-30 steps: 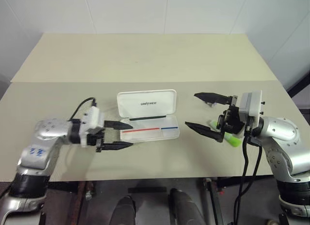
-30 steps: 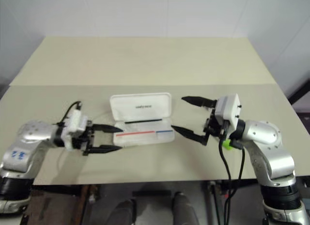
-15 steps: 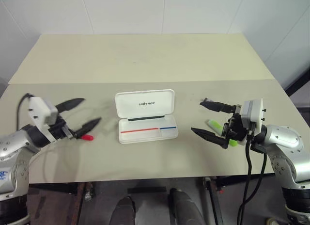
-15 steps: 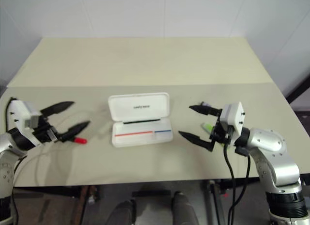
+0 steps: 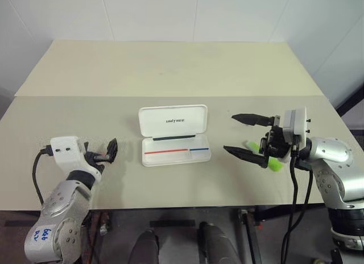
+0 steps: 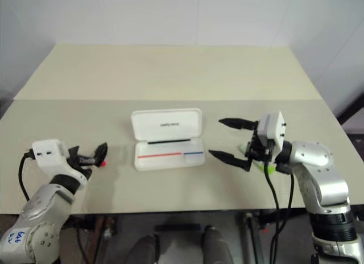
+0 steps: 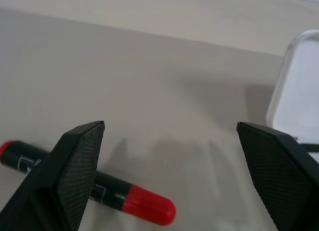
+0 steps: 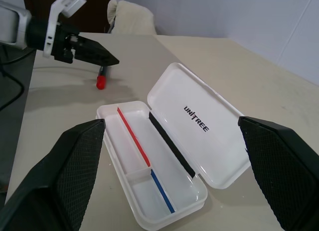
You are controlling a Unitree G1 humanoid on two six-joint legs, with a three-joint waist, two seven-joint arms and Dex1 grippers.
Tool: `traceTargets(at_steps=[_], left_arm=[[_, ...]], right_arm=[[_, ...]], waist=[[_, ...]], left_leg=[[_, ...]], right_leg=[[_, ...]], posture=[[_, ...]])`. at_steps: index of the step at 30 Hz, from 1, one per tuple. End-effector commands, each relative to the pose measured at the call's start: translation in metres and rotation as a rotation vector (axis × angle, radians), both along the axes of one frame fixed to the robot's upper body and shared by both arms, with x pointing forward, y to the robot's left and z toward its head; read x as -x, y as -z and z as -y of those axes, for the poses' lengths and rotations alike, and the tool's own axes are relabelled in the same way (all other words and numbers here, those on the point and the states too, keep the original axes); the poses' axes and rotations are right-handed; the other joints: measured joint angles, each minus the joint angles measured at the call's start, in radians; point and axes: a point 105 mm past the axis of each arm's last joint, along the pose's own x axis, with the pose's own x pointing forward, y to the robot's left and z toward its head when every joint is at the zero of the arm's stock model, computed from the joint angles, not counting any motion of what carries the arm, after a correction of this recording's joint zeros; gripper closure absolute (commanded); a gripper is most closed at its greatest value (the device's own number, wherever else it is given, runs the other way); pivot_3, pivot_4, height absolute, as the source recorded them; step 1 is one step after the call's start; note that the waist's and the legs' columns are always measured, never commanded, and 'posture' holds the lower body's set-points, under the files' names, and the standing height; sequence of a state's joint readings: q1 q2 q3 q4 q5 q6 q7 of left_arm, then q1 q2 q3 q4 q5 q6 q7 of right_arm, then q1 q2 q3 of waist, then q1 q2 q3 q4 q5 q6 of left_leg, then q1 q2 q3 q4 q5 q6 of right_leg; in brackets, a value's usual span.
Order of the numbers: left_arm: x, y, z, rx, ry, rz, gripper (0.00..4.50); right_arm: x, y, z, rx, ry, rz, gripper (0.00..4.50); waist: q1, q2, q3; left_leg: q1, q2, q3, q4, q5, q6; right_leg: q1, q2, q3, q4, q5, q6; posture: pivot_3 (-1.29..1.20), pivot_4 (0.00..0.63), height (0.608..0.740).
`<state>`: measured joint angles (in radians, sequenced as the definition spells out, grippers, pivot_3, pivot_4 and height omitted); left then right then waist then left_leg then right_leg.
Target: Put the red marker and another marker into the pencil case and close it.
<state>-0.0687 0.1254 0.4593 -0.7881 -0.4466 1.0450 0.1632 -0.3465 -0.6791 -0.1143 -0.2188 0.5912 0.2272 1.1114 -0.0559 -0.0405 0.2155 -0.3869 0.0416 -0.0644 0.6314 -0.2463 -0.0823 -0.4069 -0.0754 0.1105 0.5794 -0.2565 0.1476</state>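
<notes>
My left gripper must lower before closing on the red marker's black body [image 7: 110, 191]; tabletop shows between my fingers above it, so they would miss it now.
The white pencil case [image 5: 175, 156] lies open mid-table, its lettered lid [image 8: 199, 122] folded back and its tray [image 8: 164, 188] holding nothing but a red and blue stripe. The red marker [image 7: 145, 205], black with a red cap, lies flat on the table to the left of the case. My left gripper [image 7: 169, 126] is open just above it, one finger [image 7: 75, 166] crossing over its black body without gripping. To the right of the case my right gripper [image 5: 230, 133] hangs open, pointing at the case. The lime-green marker [image 5: 275, 164] lies on the table behind its fingers, partly hidden.
The beige table [image 5: 170, 70] runs far back to a white wall, with a seam across its middle. Its front edge lies close below both arms. A black cable [image 5: 293, 190] hangs from the right wrist.
The left gripper left the case's side, swung out to the left, opened wide and turned to point forward over the red marker. The right gripper barely moved.
</notes>
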Motion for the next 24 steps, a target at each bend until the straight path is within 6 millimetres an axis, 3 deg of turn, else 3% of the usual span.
traceTargets(at_steps=[1,6,11,15,24], left_arm=[[0.004,0.0,-0.002,0.04,-0.129,-0.056,0.04],[0.005,-0.004,0.002,0.081,-0.202,-0.104,0.04],[0.009,-0.006,-0.01,0.097,-0.282,-0.146,0.04],[0.007,-0.013,-0.001,0.127,-0.269,-0.146,0.04],[0.014,0.013,-0.011,0.164,-0.327,-0.265,0.04]], right_arm=[[0.003,-0.006,-0.005,0.011,-0.045,0.013,0.0],[0.003,-0.007,-0.006,0.02,-0.081,-0.009,0.0],[0.0,-0.007,-0.007,0.028,-0.1,-0.016,0.0],[-0.001,-0.006,-0.01,0.02,-0.12,-0.02,0.0],[0.002,-0.006,-0.013,0.015,-0.133,-0.021,0.0]], waist=[[-0.001,0.0,0.0],[-0.001,0.0,0.0],[0.001,0.0,0.0],[0.003,-0.001,0.0],[-0.002,-0.001,0.0]], left_leg=[[0.0,0.0,0.0,0.0,0.0,0.0],[-0.002,0.0,0.0,-0.003,-0.001,-0.001],[-0.002,0.0,0.0,-0.003,-0.002,-0.001],[-0.003,0.0,0.0,-0.002,-0.002,-0.001],[-0.003,0.0,0.0,-0.003,-0.003,-0.002]], right_leg=[[0.0,0.0,0.0,-0.001,0.0,0.0],[-0.002,0.0,0.0,-0.003,0.0,0.001],[-0.002,0.0,0.0,-0.004,-0.001,0.001],[-0.001,0.0,-0.001,-0.004,-0.001,0.001],[-0.002,0.0,-0.001,-0.005,-0.001,0.001]], posture=[[0.0,0.15,0.74],[0.0,0.15,0.74],[0.0,0.15,0.74],[0.0,0.15,0.74],[0.0,0.15,0.74]])
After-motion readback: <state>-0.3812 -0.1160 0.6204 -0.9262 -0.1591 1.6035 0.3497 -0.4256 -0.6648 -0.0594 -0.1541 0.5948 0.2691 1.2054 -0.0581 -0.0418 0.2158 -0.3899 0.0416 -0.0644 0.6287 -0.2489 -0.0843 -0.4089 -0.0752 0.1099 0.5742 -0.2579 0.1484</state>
